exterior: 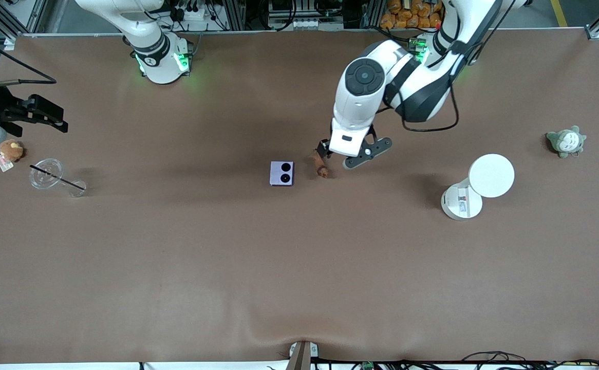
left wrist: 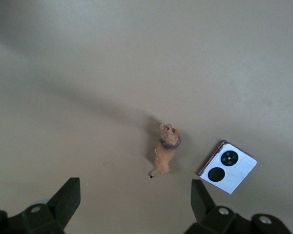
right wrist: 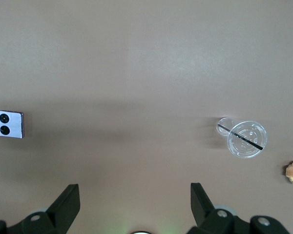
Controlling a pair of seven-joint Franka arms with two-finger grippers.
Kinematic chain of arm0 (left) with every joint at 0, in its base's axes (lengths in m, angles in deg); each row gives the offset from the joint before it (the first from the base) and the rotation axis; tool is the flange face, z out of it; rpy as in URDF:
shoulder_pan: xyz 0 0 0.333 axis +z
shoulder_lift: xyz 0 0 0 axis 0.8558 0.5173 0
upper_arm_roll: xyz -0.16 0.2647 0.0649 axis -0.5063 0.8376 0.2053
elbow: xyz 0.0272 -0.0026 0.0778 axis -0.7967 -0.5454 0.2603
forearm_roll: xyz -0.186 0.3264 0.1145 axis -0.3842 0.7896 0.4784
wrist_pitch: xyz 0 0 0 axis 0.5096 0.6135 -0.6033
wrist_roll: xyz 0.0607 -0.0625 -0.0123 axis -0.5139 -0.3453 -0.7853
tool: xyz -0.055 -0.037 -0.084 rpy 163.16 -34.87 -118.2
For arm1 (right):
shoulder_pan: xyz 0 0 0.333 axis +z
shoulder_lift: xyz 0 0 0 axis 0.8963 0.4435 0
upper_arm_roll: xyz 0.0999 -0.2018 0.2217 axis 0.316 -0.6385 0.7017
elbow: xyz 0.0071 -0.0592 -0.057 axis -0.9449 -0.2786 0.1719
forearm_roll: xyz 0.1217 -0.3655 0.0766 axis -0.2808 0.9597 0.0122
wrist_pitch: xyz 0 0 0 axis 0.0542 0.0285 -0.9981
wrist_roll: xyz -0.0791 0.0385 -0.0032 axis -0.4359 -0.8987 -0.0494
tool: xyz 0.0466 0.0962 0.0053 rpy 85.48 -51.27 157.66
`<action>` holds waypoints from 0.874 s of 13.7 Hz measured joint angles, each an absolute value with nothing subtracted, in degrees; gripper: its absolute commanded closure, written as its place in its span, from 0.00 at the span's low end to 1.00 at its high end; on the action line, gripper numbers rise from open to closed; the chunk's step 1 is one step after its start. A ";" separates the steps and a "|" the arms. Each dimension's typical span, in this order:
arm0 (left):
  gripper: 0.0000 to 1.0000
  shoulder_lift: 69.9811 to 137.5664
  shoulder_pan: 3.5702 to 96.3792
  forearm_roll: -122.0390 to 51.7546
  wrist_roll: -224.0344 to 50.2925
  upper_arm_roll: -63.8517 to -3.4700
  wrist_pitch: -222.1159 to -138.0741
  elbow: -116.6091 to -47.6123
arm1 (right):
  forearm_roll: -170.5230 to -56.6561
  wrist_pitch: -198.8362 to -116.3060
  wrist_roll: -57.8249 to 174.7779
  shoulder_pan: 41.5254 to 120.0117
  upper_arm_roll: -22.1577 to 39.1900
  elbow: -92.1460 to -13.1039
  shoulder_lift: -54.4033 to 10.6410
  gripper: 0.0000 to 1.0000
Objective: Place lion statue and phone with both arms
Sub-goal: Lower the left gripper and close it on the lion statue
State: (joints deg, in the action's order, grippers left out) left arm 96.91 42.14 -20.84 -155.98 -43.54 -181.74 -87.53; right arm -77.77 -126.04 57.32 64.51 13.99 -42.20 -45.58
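The lion statue is to be placed. My left gripper will grab the lion statue by its body (exterior: pixel 317 160) (left wrist: pixel 164 156) just behind the dark mane next.
The lion statue (exterior: pixel 321 167), a tiny reddish-brown figurine, lies on the brown table near its middle. The lavender phone (exterior: pixel 282 173) lies beside it, toward the right arm's end, with its two black camera circles up. My left gripper (exterior: pixel 338 156) hovers open and empty well above the table beside the lion. In the left wrist view the lion (left wrist: pixel 165 151) and the phone (left wrist: pixel 228 166) lie ahead of the open left gripper (left wrist: pixel 135 197). My right gripper (right wrist: pixel 135 195) is open and empty, high over the table's right-arm end. The phone (right wrist: pixel 10 124) shows far off in its view.
A clear cup with a black straw (exterior: pixel 47 173) and a brown plush with a tag (exterior: pixel 11 150) lie at the right arm's end. A white round-topped stand (exterior: pixel 479 187) and a grey-green plush (exterior: pixel 566 141) sit at the left arm's end.
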 measured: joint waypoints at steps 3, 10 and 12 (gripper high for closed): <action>0.00 99.01 40.60 -20.07 -159.68 -43.54 -183.58 -87.53 | -77.77 -126.04 57.33 64.48 13.92 -42.20 -45.31 0.00; 0.00 105.44 39.10 -16.09 -162.89 -43.52 -188.54 -87.54 | -77.77 -126.09 57.34 64.47 13.89 -42.20 -45.07 0.00; 0.00 108.25 38.51 -14.00 -164.24 -43.51 -190.80 -87.53 | -77.77 -125.98 57.34 64.47 13.87 -42.20 -44.96 0.00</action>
